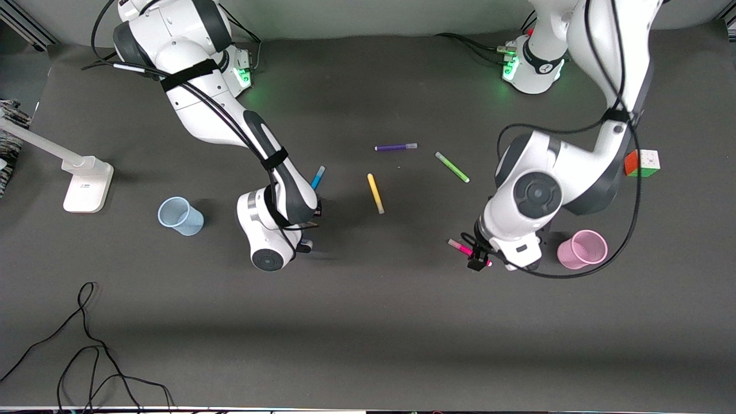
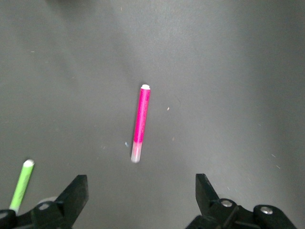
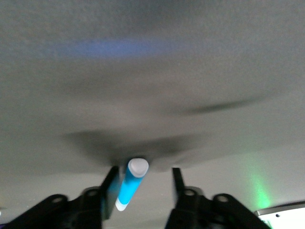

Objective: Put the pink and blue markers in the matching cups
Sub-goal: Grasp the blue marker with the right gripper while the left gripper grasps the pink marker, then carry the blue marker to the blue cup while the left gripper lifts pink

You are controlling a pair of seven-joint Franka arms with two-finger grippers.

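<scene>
My left gripper is to put the pink marker in its matching cup, so next it needs to grab the marker by its translucent end (image 2: 136,150).
The pink marker (image 1: 462,247) lies on the dark mat, on the side of the pale pink cup (image 1: 582,249) toward the right arm's end. My left gripper (image 1: 477,260) hangs high over it, open and empty. In the left wrist view the marker (image 2: 141,121) lies just ahead of the spread fingers (image 2: 76,195). The blue marker (image 1: 318,177) sticks out beside my right gripper (image 1: 313,217). In the right wrist view it (image 3: 132,183) stands between the parted fingers (image 3: 110,188), against one and clear of the other. The pale blue cup (image 1: 180,215) stands toward the right arm's end.
A purple pen (image 1: 395,147), a green pen (image 1: 452,167) and a yellow pen (image 1: 375,193) lie mid-table; the green pen also shows in the left wrist view (image 2: 21,183). A colour cube (image 1: 642,163) sits near the pink cup. A white lamp base (image 1: 86,184) and loose cables (image 1: 86,345) lie at the right arm's end.
</scene>
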